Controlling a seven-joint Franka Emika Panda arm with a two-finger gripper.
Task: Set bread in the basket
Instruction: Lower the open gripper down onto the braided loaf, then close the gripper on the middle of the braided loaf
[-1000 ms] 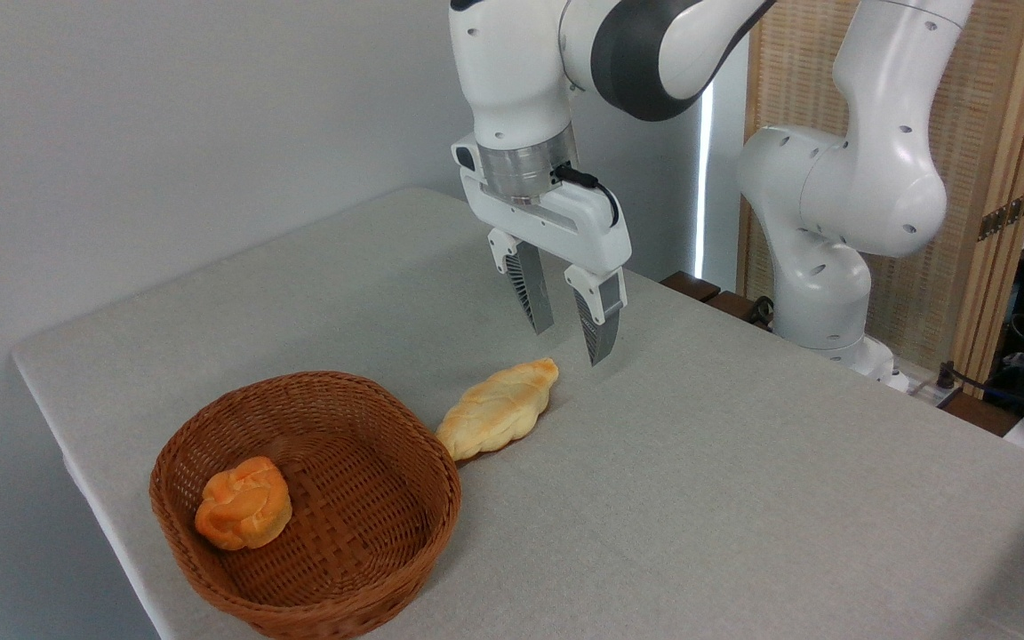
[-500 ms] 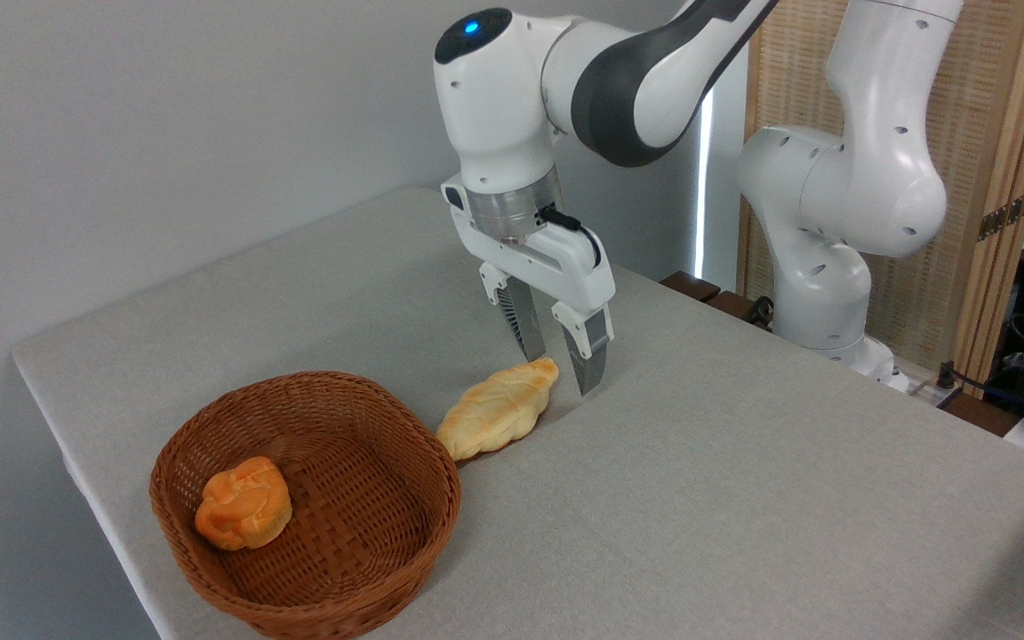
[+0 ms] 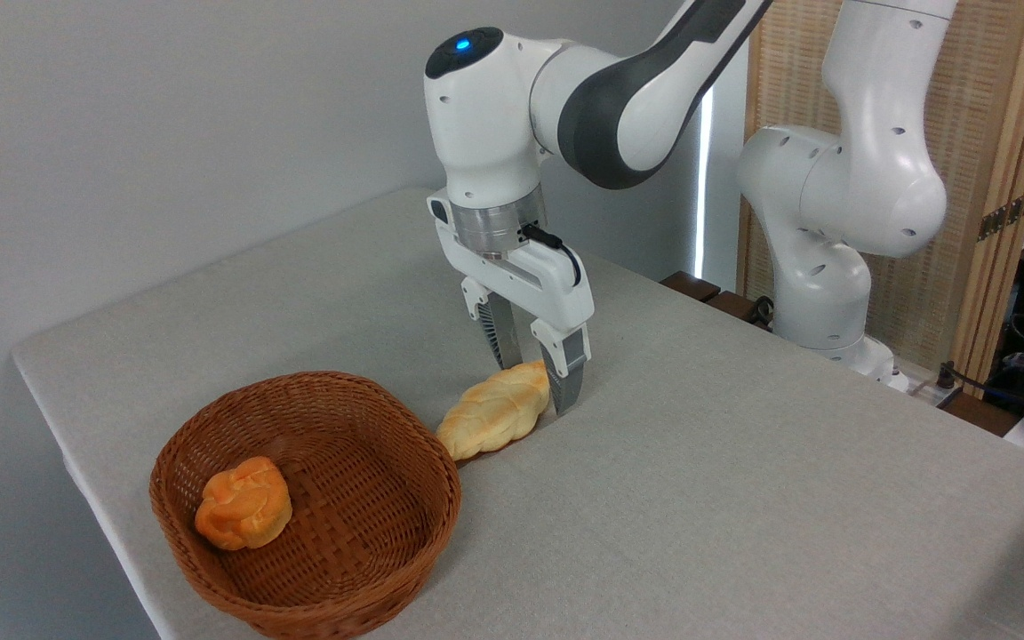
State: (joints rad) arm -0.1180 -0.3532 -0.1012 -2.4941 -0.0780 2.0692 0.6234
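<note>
My gripper should next take hold of the pale braided loaf [image 3: 532, 378] by its middle to put the loaf into the basket.
The bread [image 3: 492, 412], a long pale golden braided loaf, lies on the grey table just right of the basket [image 3: 370, 542], its near end close to the rim. The basket is round, shallow, brown wicker. My gripper [image 3: 534, 387] hangs open, low over the loaf's far right end, one finger behind it and one finger in front and to the right. That end sits between the fingers, which are not pressed on it.
A small round orange bun [image 3: 243, 515] sits inside the basket at its left. The table's left and front edges run close to the basket. The arm's white base [image 3: 823, 267] stands at the back right, beside a wooden screen.
The gripper has come down and to the left, from above and right of the loaf to straddling its right end. It stays open. Loaf, basket and bun have not moved.
</note>
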